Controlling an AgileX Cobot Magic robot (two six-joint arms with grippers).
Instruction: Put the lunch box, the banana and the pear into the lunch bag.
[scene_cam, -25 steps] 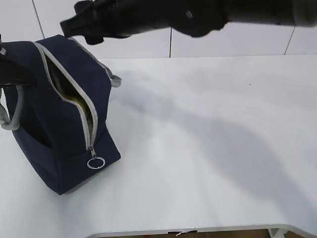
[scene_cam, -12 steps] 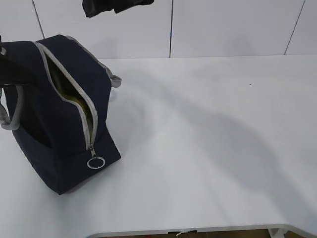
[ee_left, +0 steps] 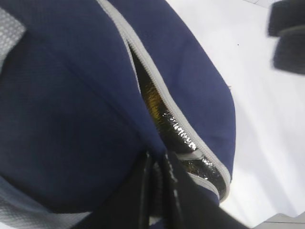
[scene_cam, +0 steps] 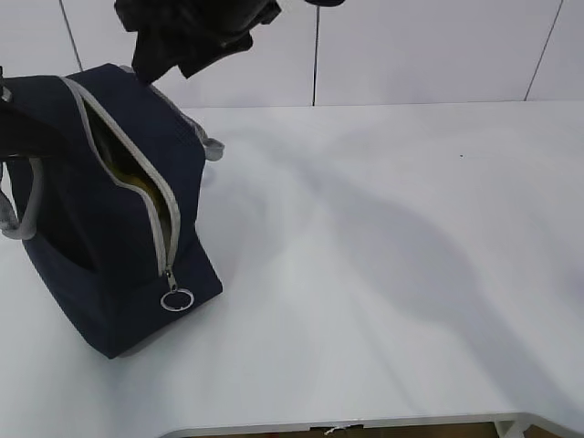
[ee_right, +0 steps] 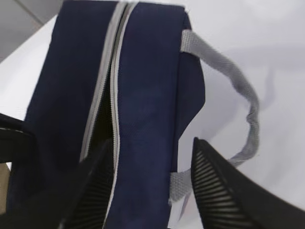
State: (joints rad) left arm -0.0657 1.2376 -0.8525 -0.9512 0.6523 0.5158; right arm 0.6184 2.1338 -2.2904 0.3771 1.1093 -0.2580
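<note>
The lunch bag's soft cloth stands up beside the gaping zipper (scene_cam: pixel 137 169), so I should next pinch the fabric edge of the opening opposite the held edge with my right gripper.
The navy lunch bag (scene_cam: pixel 119 237) stands at the table's left with its grey zipper (scene_cam: pixel 137 173) unzipped. My left gripper (ee_left: pixel 156 174) is shut on the fabric edge beside the opening; in the exterior view this left gripper (scene_cam: pixel 27 132) sits at the bag's far-left side. Silver lining (ee_left: pixel 178 133) and a yellow patch (scene_cam: pixel 139 185) show inside; I cannot tell what the yellow is. The lunch box, the banana and the pear are hidden. My right gripper (ee_right: pixel 152 186) hangs open above the bag's top with nothing in it, and the same right gripper (scene_cam: pixel 172 64) shows over the bag's back end.
The zipper's ring pull (scene_cam: pixel 176 299) hangs at the bag's front corner. A grey webbing handle (ee_right: pixel 240 102) loops off the bag's side onto the white table (scene_cam: pixel 383 274). A white panelled wall (scene_cam: pixel 429 50) rises behind the table.
The right gripper rose almost out of the top of the exterior view, then came back down over the bag's back end. The bag and the left gripper have not moved.
</note>
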